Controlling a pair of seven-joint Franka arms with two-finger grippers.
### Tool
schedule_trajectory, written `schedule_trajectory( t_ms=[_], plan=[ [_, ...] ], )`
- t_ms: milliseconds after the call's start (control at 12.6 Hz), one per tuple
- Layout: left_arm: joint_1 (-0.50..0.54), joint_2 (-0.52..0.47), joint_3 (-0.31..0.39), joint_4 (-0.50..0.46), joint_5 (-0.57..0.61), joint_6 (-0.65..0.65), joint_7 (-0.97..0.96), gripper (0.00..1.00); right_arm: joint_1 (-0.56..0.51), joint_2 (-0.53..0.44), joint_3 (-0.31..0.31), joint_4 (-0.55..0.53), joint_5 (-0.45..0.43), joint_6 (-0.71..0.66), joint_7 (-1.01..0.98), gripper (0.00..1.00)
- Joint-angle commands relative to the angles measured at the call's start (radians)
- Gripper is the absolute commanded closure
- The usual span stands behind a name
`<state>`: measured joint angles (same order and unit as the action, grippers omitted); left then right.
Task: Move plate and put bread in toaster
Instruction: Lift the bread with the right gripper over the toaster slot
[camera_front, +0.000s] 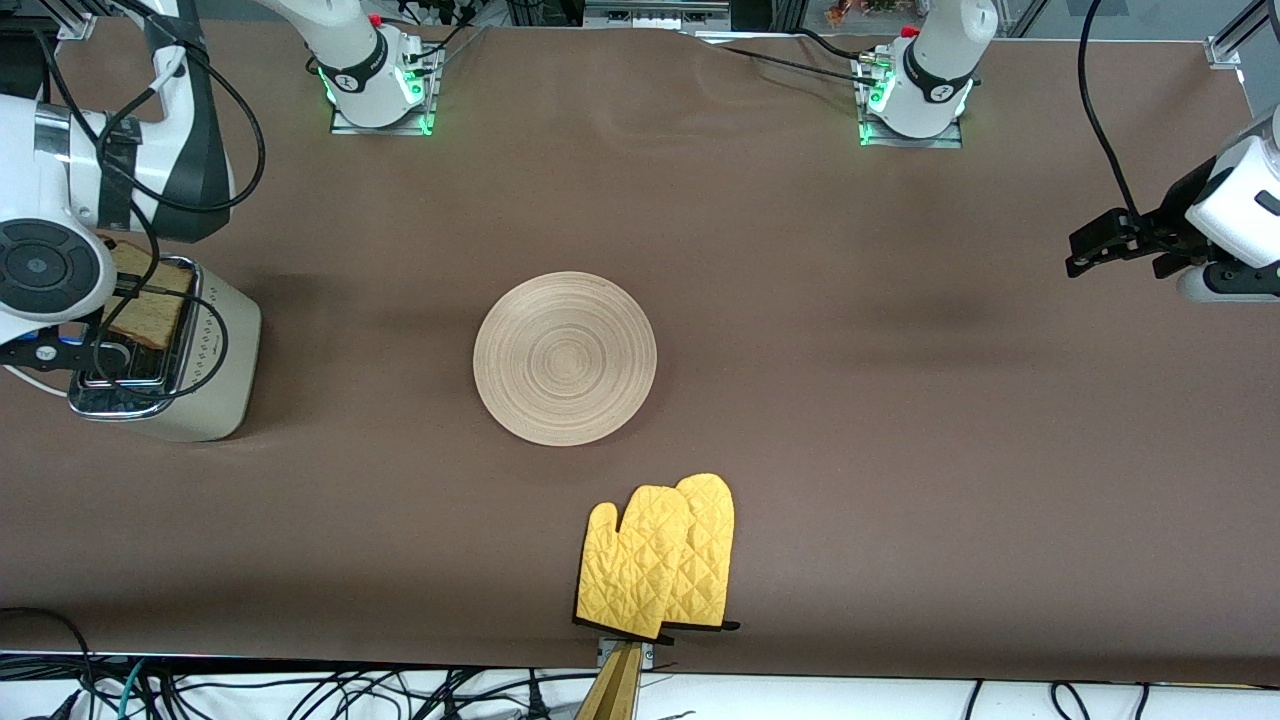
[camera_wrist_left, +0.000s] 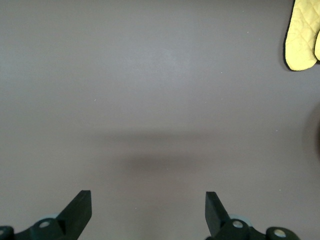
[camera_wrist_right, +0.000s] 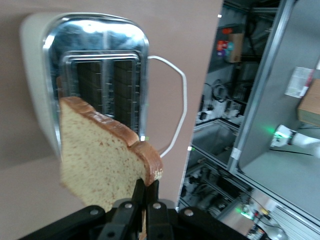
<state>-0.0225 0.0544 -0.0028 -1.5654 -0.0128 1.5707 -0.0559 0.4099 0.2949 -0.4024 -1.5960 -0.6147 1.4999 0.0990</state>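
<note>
I should keep my right gripper closed on the bread slice and lower it about 7 cm first, until the slice is inside a slot, and only then let go. The slice's crust is slanted across the toaster's open slots.
The light-wood plate (camera_front: 565, 358) lies flat at the middle of the table. The cream toaster (camera_front: 205, 380) with a chrome top stands at the right arm's end of the table. My right gripper (camera_wrist_right: 146, 187) is shut on the edge of the tan bread slice (camera_wrist_right: 97, 160) and holds it over the toaster's slots (camera_wrist_right: 105, 85); the slice (camera_front: 150, 295) also shows in the front view over the chrome top. My left gripper (camera_wrist_left: 147, 210) is open and empty, held above bare table at the left arm's end (camera_front: 1100, 245).
A pair of yellow oven mitts (camera_front: 660, 555) lies near the table's front edge, nearer to the front camera than the plate; they also show in the left wrist view (camera_wrist_left: 302, 35). The toaster's white cord (camera_wrist_right: 172, 110) loops beside it.
</note>
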Motion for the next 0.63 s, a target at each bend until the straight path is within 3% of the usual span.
schedule_trajectory(
  t_ms=[0, 555],
  plan=[
    [0.001, 0.007, 0.003, 0.021, -0.024, -0.005, 0.002, 0.0, -0.036, 0.03, -0.004, 0.028, -0.028, -0.003, -0.038, 1.0],
    [0.001, 0.007, 0.003, 0.021, -0.024, -0.005, 0.002, 0.0, -0.053, 0.089, -0.004, 0.027, -0.036, 0.055, -0.025, 1.0]
  ],
)
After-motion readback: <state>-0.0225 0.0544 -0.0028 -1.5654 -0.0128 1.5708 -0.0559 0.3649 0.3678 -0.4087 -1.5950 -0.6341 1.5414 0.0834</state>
